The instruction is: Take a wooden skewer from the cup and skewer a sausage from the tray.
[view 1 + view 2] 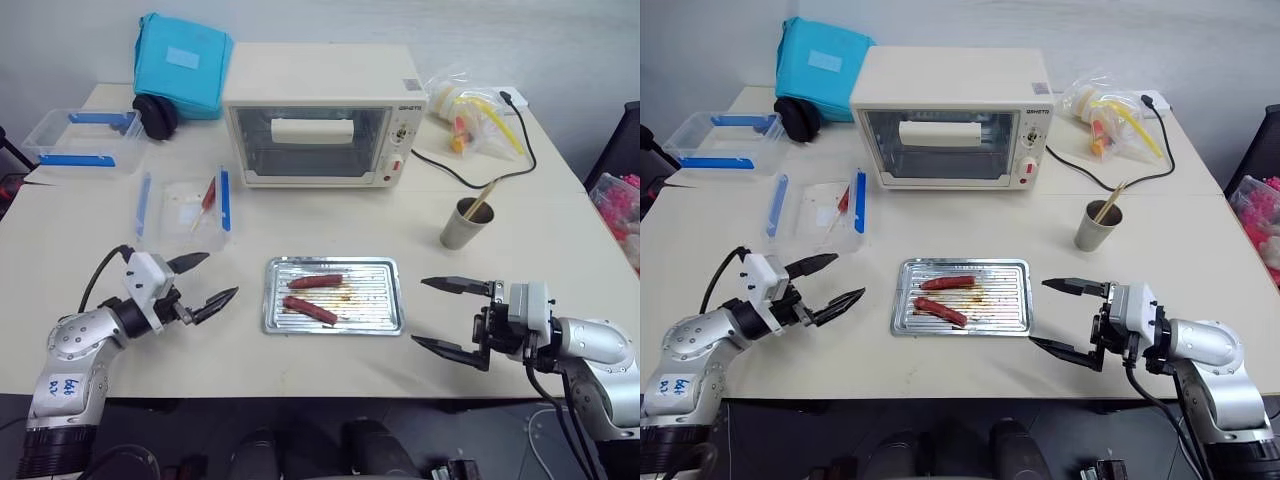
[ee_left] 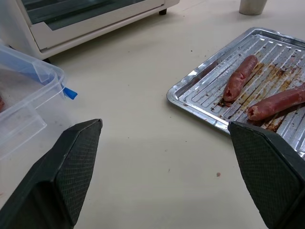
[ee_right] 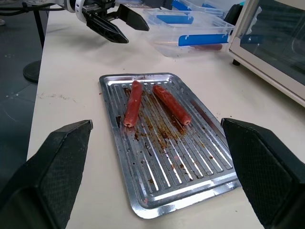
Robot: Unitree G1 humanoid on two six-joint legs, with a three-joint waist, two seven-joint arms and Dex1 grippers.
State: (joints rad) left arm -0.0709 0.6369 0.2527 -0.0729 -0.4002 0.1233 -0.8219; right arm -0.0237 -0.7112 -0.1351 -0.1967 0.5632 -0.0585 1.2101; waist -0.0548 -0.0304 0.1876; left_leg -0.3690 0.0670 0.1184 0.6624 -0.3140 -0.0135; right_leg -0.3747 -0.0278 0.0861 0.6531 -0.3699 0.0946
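The wooden skewer is closed in by the cup's side lower down, so my right gripper will next grab it by the upper end standing above the cup's rim (image 1: 487,191).
The shiny ribbed tray (image 1: 385,300) lies at the table's front centre, holding two reddish sausages, a far one (image 1: 315,281) and a near one (image 1: 309,310). I cannot tell which is darker. The grey-beige cup (image 1: 466,224) stands behind the tray's right end, with thin wooden skewers (image 1: 485,195) leaning out of it. My left gripper (image 1: 222,275) hovers open left of the tray, pointing toward it. My right gripper (image 1: 418,312) is open just right of the tray, pointing left, well short of the cup. The right wrist view looks across the tray (image 3: 190,162) at the left gripper (image 3: 116,21).
A toaster oven (image 1: 320,120) stands behind the tray, its black cable (image 1: 480,175) running past the cup. Two clear boxes with blue clips (image 1: 185,205) (image 1: 85,138) sit at the left. A blue bag (image 1: 185,50) and a plastic bag (image 1: 470,110) lie at the back.
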